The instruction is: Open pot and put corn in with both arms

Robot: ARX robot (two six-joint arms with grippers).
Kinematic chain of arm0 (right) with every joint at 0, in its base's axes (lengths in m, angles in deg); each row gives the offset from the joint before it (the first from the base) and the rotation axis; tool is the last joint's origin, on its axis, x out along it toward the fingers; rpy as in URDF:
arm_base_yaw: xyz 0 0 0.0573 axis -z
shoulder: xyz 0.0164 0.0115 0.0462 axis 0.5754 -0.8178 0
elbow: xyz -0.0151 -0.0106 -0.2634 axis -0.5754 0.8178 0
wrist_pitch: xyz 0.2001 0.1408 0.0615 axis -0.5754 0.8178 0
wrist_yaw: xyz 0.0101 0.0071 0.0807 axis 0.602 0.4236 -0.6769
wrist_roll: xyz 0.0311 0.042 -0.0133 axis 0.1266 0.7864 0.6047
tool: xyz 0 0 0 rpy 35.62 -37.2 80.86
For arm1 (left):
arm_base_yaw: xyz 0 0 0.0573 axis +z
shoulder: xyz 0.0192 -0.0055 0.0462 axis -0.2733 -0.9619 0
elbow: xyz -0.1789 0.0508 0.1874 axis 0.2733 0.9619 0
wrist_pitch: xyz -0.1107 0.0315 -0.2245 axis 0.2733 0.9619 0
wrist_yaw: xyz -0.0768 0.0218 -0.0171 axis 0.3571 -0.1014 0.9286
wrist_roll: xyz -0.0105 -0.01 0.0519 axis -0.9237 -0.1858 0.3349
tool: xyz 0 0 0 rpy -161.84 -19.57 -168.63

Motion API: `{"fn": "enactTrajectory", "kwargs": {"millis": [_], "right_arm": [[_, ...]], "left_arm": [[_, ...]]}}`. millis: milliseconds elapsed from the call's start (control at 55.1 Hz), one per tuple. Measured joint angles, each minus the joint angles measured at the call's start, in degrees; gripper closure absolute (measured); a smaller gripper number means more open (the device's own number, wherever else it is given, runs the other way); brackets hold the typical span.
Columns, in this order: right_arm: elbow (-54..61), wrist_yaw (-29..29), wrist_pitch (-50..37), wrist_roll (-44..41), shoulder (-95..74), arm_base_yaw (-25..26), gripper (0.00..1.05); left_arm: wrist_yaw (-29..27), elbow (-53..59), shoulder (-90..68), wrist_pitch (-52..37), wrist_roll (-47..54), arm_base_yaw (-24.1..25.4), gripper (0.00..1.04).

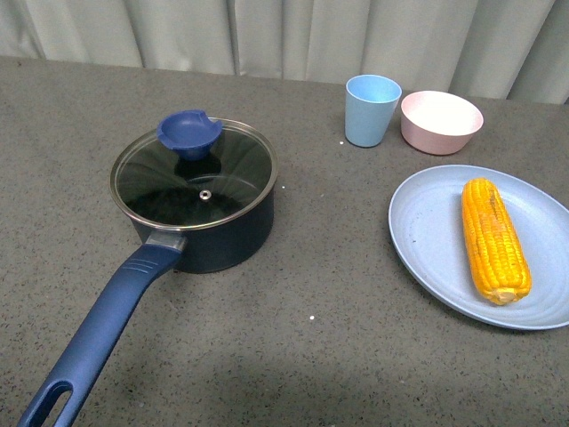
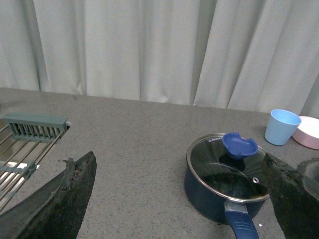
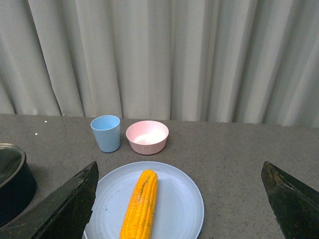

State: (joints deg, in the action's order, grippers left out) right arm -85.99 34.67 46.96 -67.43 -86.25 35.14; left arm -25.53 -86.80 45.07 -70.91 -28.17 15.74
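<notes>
I should next use my left gripper to grab the glass lid by its blue knob point(image 2: 239, 145), so that I can open the pot point(image 2: 219, 196) for the corn.
The dark navy pot point(image 1: 209, 236) stands left of centre on the grey table, closed by a glass lid point(image 1: 194, 175) with a blue knob point(image 1: 189, 132); its long blue handle point(image 1: 98, 334) points to the near left. The corn point(image 1: 493, 238) lies on a light blue plate point(image 1: 427, 231) at the right. Neither arm shows in the front view. My left gripper point(image 2: 182, 196) is open and empty, above and short of the pot point(image 2: 219, 196). My right gripper point(image 3: 182, 199) is open and empty, above and short of the corn point(image 3: 140, 204) on the plate point(image 3: 174, 204).
A light blue cup point(image 1: 371, 108) and a pink bowl point(image 1: 441, 120) stand behind the plate near the curtain. A metal rack with a grey-green part point(image 2: 35, 127) lies far to the left of the pot, seen in the left wrist view.
</notes>
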Motion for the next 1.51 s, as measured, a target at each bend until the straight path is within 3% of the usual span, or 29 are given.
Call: {"fn": "enactTrajectory", "kwargs": {"millis": [671, 726, 762, 816, 925, 1089, 1252, 1506], "right_arm": [[0.00, 0.00, 0.00, 0.00, 0.00, 0.00, 0.09], [0.00, 0.00, 0.00, 0.00, 0.00, 0.00, 0.09], [0.00, 0.02, 0.00, 0.00, 0.00, 0.00, 0.09], [0.00, -0.07, 0.00, 0.00, 0.00, 0.00, 0.09], [0.00, 0.00, 0.00, 0.00, 0.00, 0.00, 0.09], [0.00, -0.02, 0.00, 0.00, 0.00, 0.00, 0.09], [0.00, -0.02, 0.00, 0.00, 0.00, 0.00, 0.09], [0.00, -0.02, 0.00, 0.00, 0.00, 0.00, 0.09]], "left_arm": [[0.00, 0.00, 0.00, 0.00, 0.00, -0.02, 0.06], [3.48, -0.50, -1.09, 1.75, -0.50, 1.14, 0.06], [8.92, -0.87, -4.37, 1.90, -1.14, 1.95, 0.06], [9.73, -0.92, -10.14, -1.55, -1.97, 1.18, 0.06], [6.21, -1.36, -23.89, -15.37, -3.76, -3.45, 0.06], [-1.81, -8.20, -59.10, -46.73, -5.88, -10.69, 0.06], [-5.60, -18.62, -81.90, -50.73, -7.19, -13.94, 0.06], [-6.36, -30.86, -97.68, -51.87, -7.50, -16.22, 0.06]]}}
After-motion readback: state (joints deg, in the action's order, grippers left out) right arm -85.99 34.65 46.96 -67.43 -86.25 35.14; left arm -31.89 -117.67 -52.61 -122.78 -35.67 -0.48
